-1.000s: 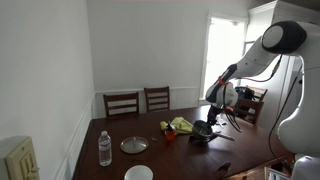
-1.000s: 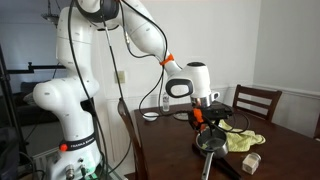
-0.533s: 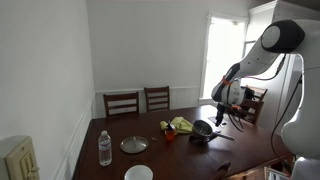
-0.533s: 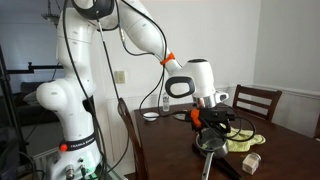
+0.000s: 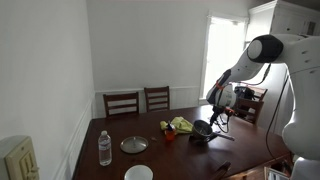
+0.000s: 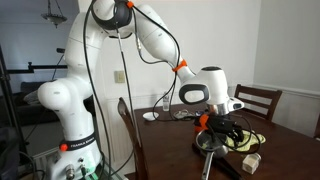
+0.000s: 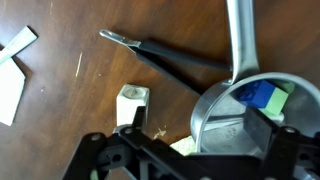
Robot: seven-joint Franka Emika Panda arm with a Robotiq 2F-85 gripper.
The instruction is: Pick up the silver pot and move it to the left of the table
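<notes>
My gripper needs to go lower before it closes on the pot's rim, as my open fingers straddle the rim from above and would miss the pot's side now.
The silver pot (image 7: pixel 226 112) stands on the dark wooden table (image 7: pixel 70 110), its long handle (image 7: pixel 240 40) pointing to my right. Blue and green pieces lie inside it. My gripper (image 7: pixel 198 128) is open and low over the pot's near rim: one finger (image 7: pixel 260 128) sits over the inside, the other finger (image 7: pixel 136 128) outside the wall. Nothing is clamped. Both exterior views show the pot (image 5: pixel 200 131) (image 6: pixel 209 143) under the gripper (image 5: pixel 214 119) (image 6: pixel 222 127), near one end of the table (image 5: pixel 120 130).
Black pliers (image 7: pixel 170 58) and a small white block (image 7: pixel 133 104) lie close to the pot. A yellow-green cloth (image 5: pixel 181 125), a red object (image 5: pixel 170 135), a flat silver disc (image 5: pixel 134 145), a water bottle (image 5: pixel 104 148) and a white bowl (image 5: pixel 138 173) share the table. Chairs (image 5: pixel 122 103) stand behind.
The jaws have spread apart. The wrist has shifted a little sideways over the pot and the arm's elbow has dropped. The pot stays where it was on the table.
</notes>
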